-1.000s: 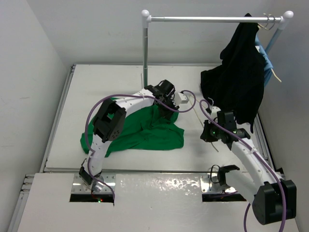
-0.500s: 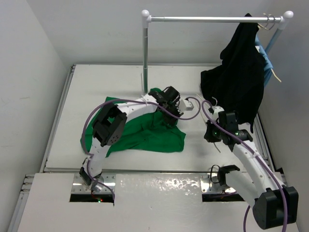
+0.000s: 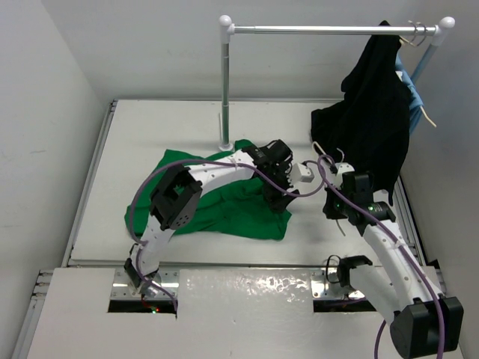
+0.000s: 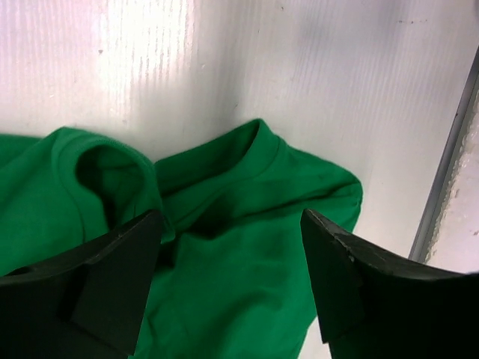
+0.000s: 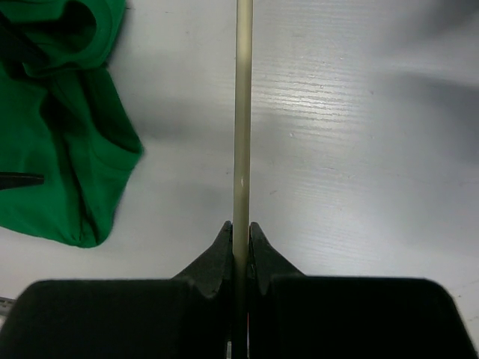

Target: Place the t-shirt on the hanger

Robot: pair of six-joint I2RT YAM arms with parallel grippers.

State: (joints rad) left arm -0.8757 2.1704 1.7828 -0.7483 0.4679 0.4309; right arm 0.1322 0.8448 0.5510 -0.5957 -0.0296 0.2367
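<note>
My left gripper should next grab the green t-shirt by the edge of its collar (image 4: 236,176). The neck opening then stays free for the hanger.
The green t-shirt (image 3: 224,209) lies crumpled on the white table, its collar (image 4: 224,161) showing in the left wrist view. My left gripper (image 3: 281,196) hovers over the shirt's right end. It is open (image 4: 230,224), jaws wide apart with only loose cloth (image 4: 232,299) below them. To the right of the shirt, my right gripper (image 3: 334,206) is shut on a thin cream bar of the hanger (image 5: 242,112). That bar runs straight out from between the closed jaws (image 5: 240,228) above the table. The hanger's hook shows just above the right gripper in the top view.
A metal clothes rail (image 3: 329,30) on an upright pole (image 3: 225,90) stands at the back. A black garment (image 3: 370,127) and a light-blue garment (image 3: 414,105) hang at its right end, just behind my right arm. The table's raised edge (image 4: 449,172) runs on the right.
My left gripper has moved right and nearer across the shirt, dragging cloth that way, then opened and let go. The right gripper with the hanger shifted slightly right.
</note>
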